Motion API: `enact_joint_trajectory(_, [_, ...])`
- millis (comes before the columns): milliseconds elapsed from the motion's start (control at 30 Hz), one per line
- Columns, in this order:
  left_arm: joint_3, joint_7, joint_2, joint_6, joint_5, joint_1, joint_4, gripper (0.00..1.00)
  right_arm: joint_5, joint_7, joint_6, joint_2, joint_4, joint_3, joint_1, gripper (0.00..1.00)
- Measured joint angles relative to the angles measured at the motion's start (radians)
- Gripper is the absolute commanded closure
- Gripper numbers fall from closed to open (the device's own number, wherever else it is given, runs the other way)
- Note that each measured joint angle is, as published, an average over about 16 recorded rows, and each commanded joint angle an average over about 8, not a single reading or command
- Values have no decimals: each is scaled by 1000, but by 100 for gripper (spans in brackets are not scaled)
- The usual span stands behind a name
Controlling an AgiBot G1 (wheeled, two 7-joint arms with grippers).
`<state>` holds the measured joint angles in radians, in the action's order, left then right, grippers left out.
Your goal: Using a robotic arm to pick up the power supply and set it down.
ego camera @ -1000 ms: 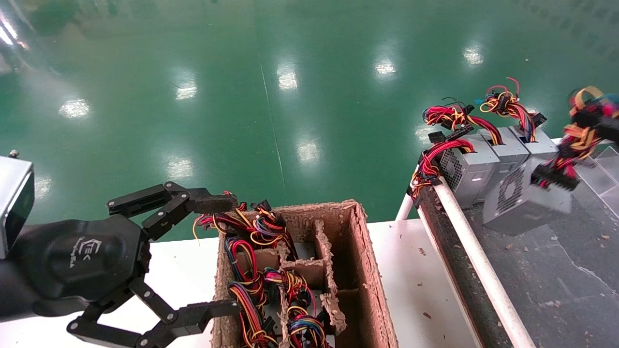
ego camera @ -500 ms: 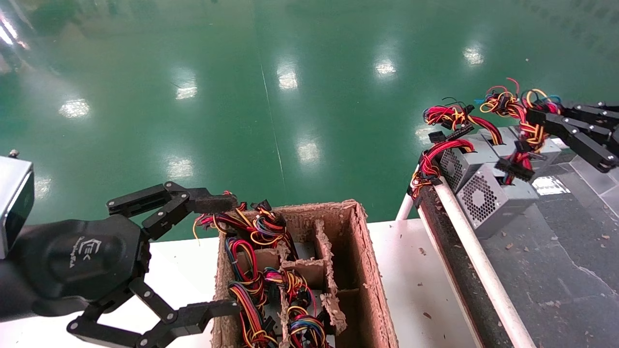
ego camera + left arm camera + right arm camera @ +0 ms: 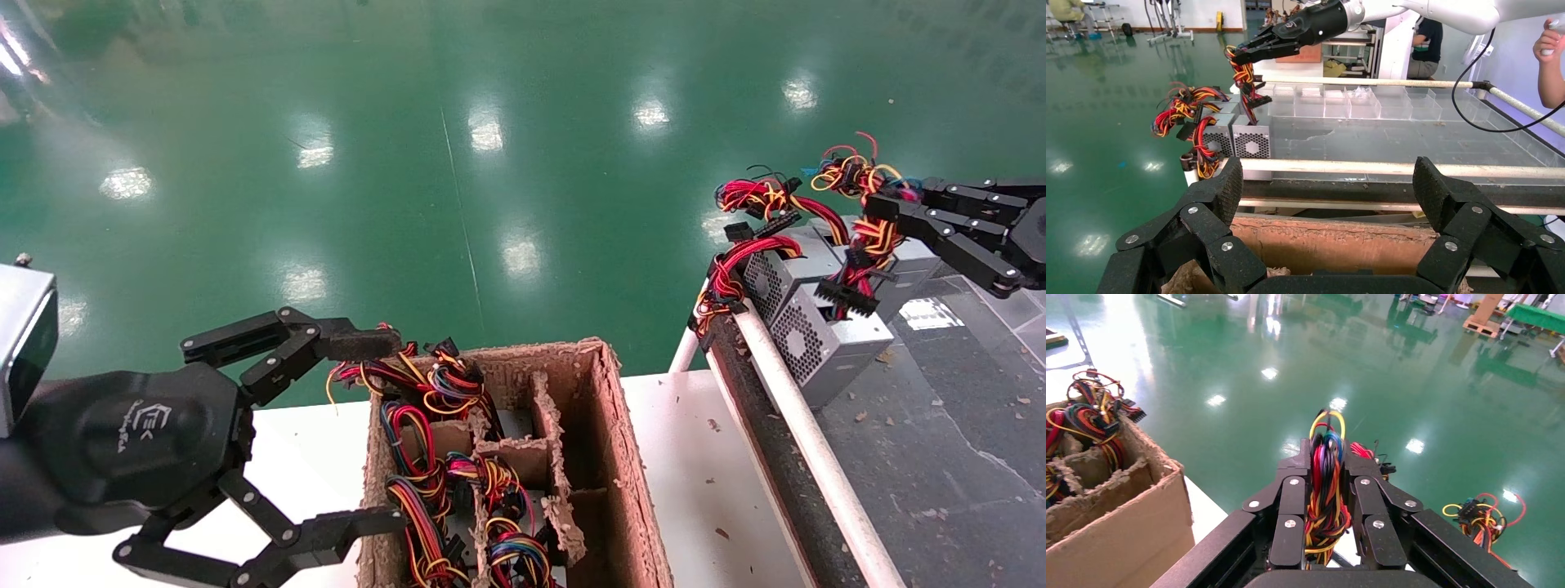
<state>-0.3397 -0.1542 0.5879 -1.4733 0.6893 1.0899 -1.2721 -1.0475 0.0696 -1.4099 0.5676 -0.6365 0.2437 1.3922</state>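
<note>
The power supply's base is resting on the grey rack surface inside the white bar, so I should open my right gripper now to let go of the wires.
The power supply (image 3: 833,347), a grey box with a perforated fan grille, stands on the grey rack surface just inside the white rail. Its red, yellow and black wire bundle (image 3: 870,237) rises to my right gripper (image 3: 891,208), which is shut on the wires. In the right wrist view the bundle (image 3: 1324,496) is pinched between the fingers of that gripper (image 3: 1326,471). The left wrist view shows the same unit (image 3: 1251,138) under the right gripper (image 3: 1251,52). My left gripper (image 3: 372,433) stands open at the cardboard box's left wall, holding nothing, and appears likewise in its own view (image 3: 1327,196).
Other grey power supplies (image 3: 780,273) with wire bundles stand behind the held one. The brown cardboard divider box (image 3: 629,457) holds more wired units (image 3: 425,482) on the white table (image 3: 703,474). A white rail (image 3: 797,400) borders the grey rack surface. Green floor lies beyond.
The power supply hung tilted in the air over the grey rack surface a second ago; it has swung left and down beside the other units. The right gripper moved with it. The left arm stayed still.
</note>
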Motion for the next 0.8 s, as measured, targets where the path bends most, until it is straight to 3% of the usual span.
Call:
enact_joint_trajectory(467, [0, 0, 0, 0, 0, 0, 0, 0, -9, 6, -38, 13, 44, 16, 17, 0])
enact_joint_trajectory(800, [0, 0, 0, 0, 0, 0, 0, 0, -3, -14, -49, 21, 5, 36, 2, 0])
